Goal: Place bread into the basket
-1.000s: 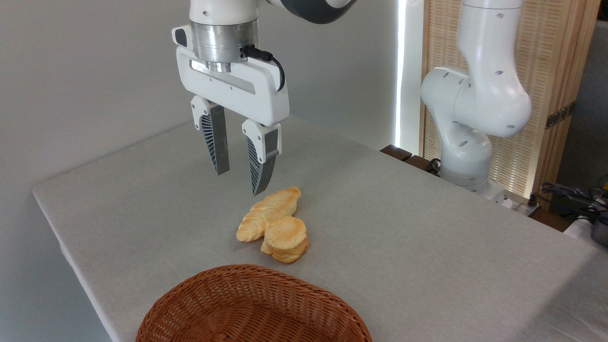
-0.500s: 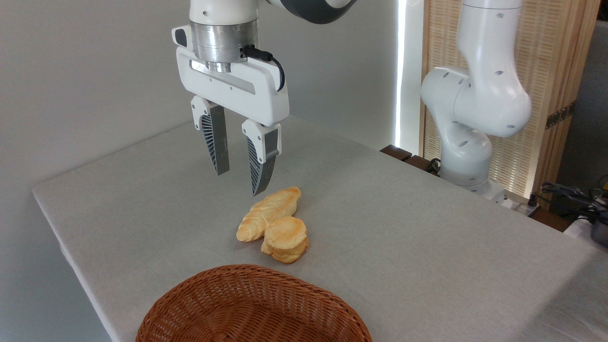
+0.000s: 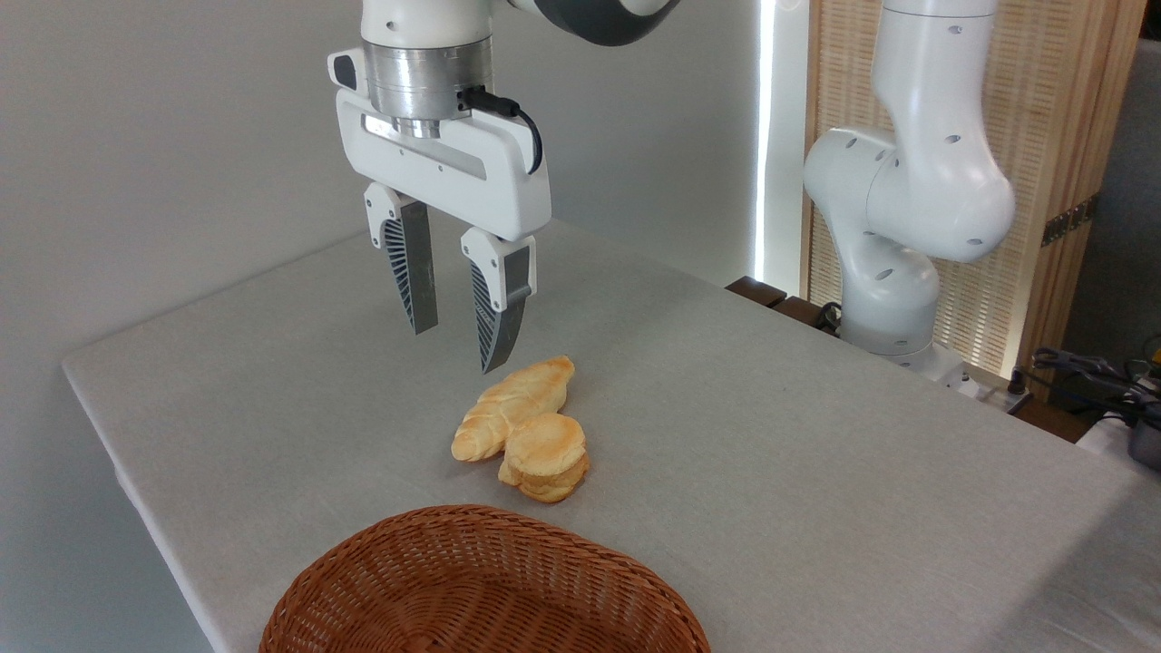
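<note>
The small round bun should be grabbed next by my gripper, around its middle (image 3: 543,457). Then the bun will go into the basket (image 3: 481,585).
The bread (image 3: 547,456), a small round golden bun with flaky sides, lies on the grey table (image 3: 771,435) near its middle. It touches a longer ridged roll (image 3: 510,407) just behind it. The reddish-brown wicker basket (image 3: 481,585) sits at the front edge, partly cut off by the frame. My gripper (image 3: 455,348) hangs above the table, up and to the left of both pieces, pointing down. Its fingers stand open with nothing between them. The nearer fingertip (image 3: 492,355) hangs well above the table, to the left of the far end of the roll.
The white base and lower joints of the arm (image 3: 907,209) stand at the table's right back corner. Cables and dark gear (image 3: 1097,381) lie off the table at the far right. A wall runs behind the table's left side.
</note>
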You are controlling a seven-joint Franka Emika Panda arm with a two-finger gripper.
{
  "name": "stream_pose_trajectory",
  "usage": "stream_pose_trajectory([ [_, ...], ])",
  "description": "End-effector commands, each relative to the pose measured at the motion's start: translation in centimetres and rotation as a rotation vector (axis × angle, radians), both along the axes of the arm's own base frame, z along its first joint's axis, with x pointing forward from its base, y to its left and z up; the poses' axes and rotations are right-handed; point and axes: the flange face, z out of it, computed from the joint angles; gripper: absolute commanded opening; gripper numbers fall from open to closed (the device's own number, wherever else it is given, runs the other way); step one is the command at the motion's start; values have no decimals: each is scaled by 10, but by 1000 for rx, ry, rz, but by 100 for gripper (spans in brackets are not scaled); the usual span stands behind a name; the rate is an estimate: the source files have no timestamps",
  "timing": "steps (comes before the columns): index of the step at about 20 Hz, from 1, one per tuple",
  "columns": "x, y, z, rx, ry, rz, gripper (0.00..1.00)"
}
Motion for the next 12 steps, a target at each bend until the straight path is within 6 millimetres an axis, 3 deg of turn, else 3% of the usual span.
stream_pose_trajectory([
  [1,-1,-3,-5,7,32,-23,100],
  [6,-8,5,-45,9,87,-18,100],
  [9,-12,8,-79,9,76,-12,100],
  [12,-18,13,-92,13,103,-30,100],
])
